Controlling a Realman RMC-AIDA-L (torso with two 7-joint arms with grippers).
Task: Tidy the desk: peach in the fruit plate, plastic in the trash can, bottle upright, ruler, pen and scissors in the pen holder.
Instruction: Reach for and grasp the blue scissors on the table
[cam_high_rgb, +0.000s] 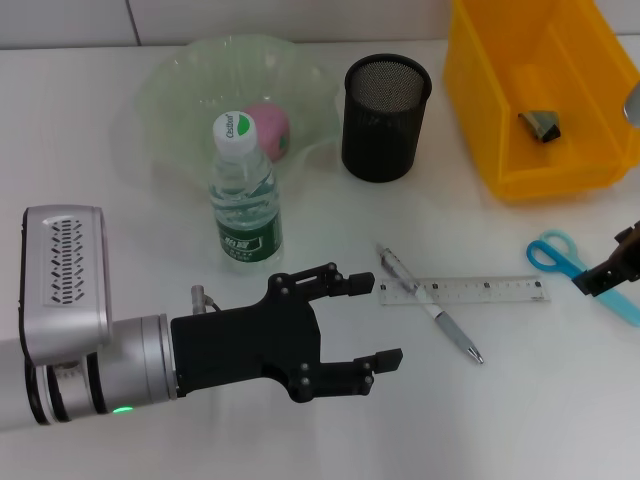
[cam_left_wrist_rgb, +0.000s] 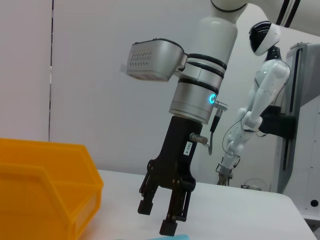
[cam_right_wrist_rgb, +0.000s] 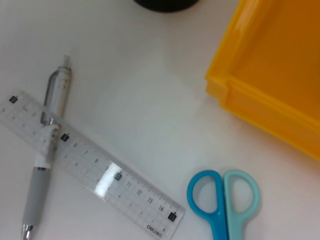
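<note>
The blue scissors are still below my right gripper's fingers, which are above the flat blades of the scissors, so my right gripper should come down before it closes.
The pink peach (cam_high_rgb: 270, 128) lies in the translucent green fruit plate (cam_high_rgb: 180, 80). In front of the plate the bottle (cam_high_rgb: 243, 195) stands upright. A crumpled piece of plastic (cam_high_rgb: 543, 126) lies in the yellow trash can (cam_high_rgb: 540, 160). The clear ruler (cam_high_rgb: 465, 291) (cam_right_wrist_rgb: 90, 167) lies flat with the pen (cam_high_rgb: 432, 318) (cam_right_wrist_rgb: 47, 150) across it. To their right are the blue scissors (cam_high_rgb: 562, 258) (cam_right_wrist_rgb: 224, 200). My left gripper (cam_high_rgb: 378, 320) hovers open just left of the pen. My right gripper (cam_high_rgb: 612, 268) (cam_left_wrist_rgb: 157, 216) is open over the scissors. The black mesh pen holder (cam_high_rgb: 387, 118) is empty.
The trash can (cam_left_wrist_rgb: 45, 175) stands close behind the right gripper. Pen holder, plate and bottle crowd the back of the white desk (cam_high_rgb: 500, 420).
</note>
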